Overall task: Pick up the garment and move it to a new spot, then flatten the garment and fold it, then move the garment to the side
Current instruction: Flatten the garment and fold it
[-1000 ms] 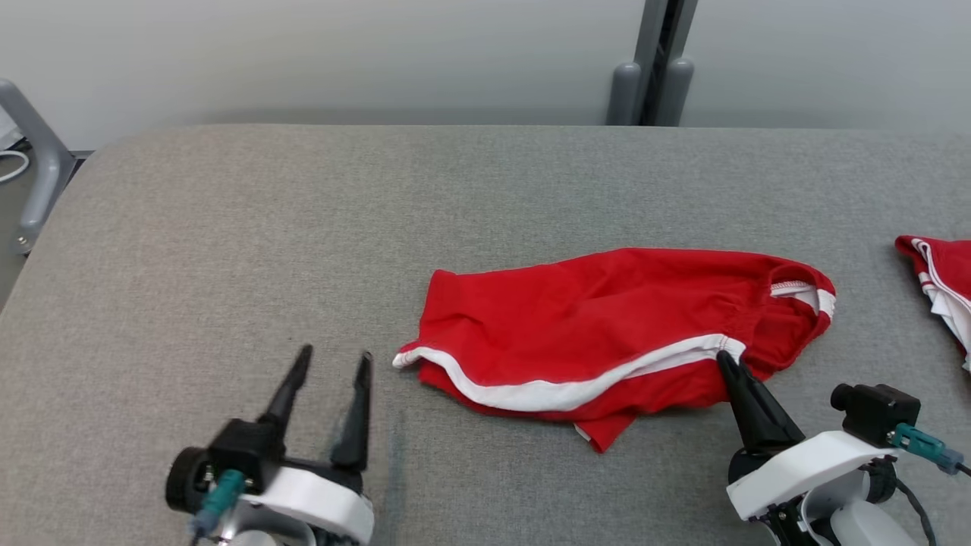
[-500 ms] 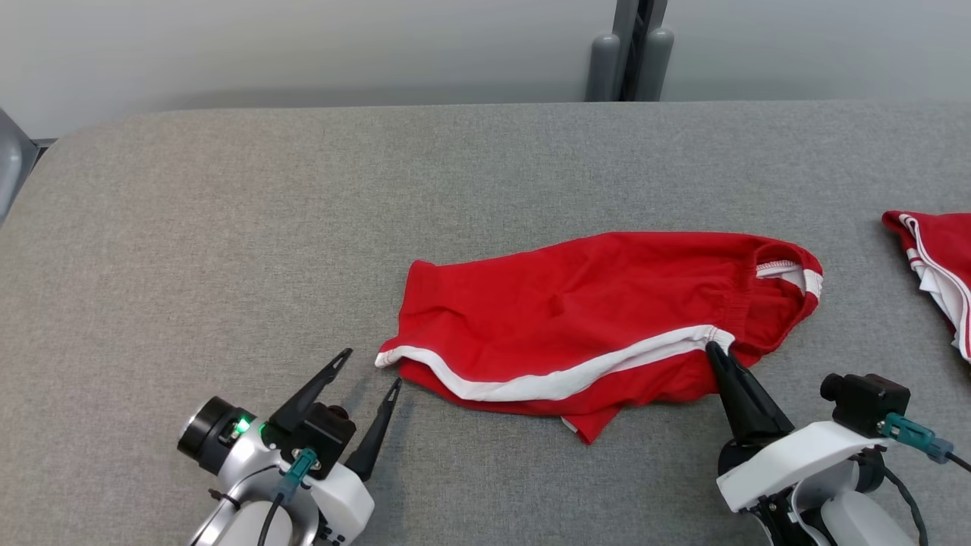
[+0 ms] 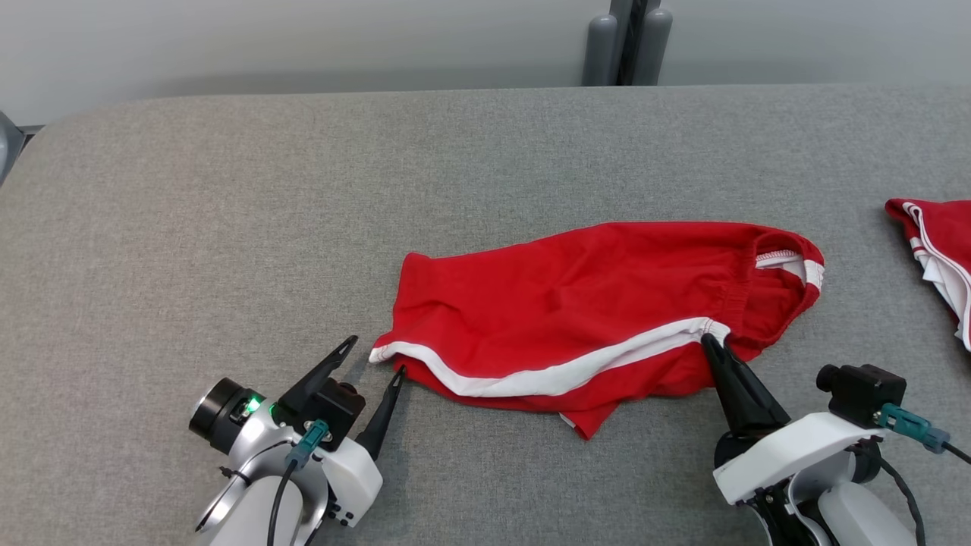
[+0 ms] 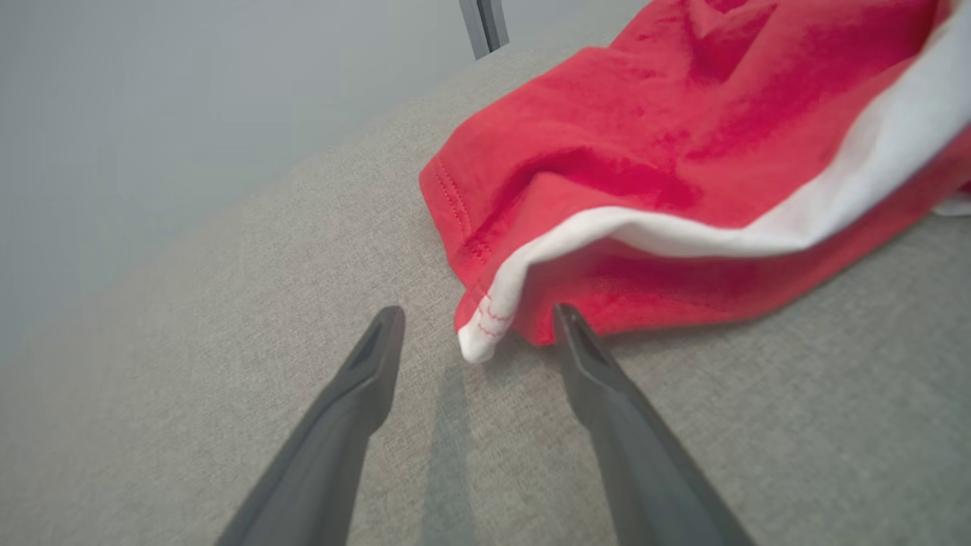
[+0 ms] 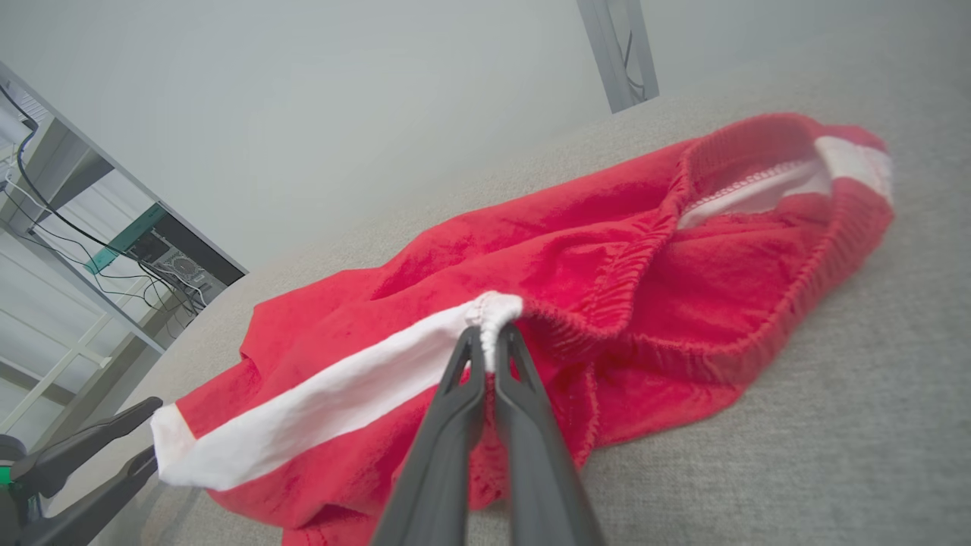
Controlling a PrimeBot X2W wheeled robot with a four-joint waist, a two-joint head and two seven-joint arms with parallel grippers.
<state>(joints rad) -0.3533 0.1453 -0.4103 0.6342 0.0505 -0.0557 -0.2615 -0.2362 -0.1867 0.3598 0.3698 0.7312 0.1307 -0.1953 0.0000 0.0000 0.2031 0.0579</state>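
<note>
The left gripper pinches the shorts by the stripe's white hem corner (image 3: 380,353) next, as it stands off the table while the red cloth (image 3: 523,300) lies slack.
The garment (image 3: 592,303) is a pair of red shorts with a white side stripe, lying crumpled across the middle of the grey table (image 3: 227,227). My right gripper (image 3: 709,343) is shut on the white stripe's end at the waistband; the right wrist view shows its fingertips (image 5: 489,341) pinching that fabric (image 5: 531,303). My left gripper (image 3: 375,358) stands open at the garment's left hem corner. In the left wrist view the white corner (image 4: 482,334) lies between the two spread fingers (image 4: 364,379), just ahead of their tips.
A second red and white garment (image 3: 937,250) lies at the table's right edge. A grey post (image 3: 622,42) rises behind the table's far edge. Shelving with cables (image 5: 91,250) stands off the table's left end in the right wrist view.
My left gripper turned and advanced right to the garment's white hem corner, staying open. My right gripper kept its grip on the stripe. The camera shifted, sliding the scene slightly.
</note>
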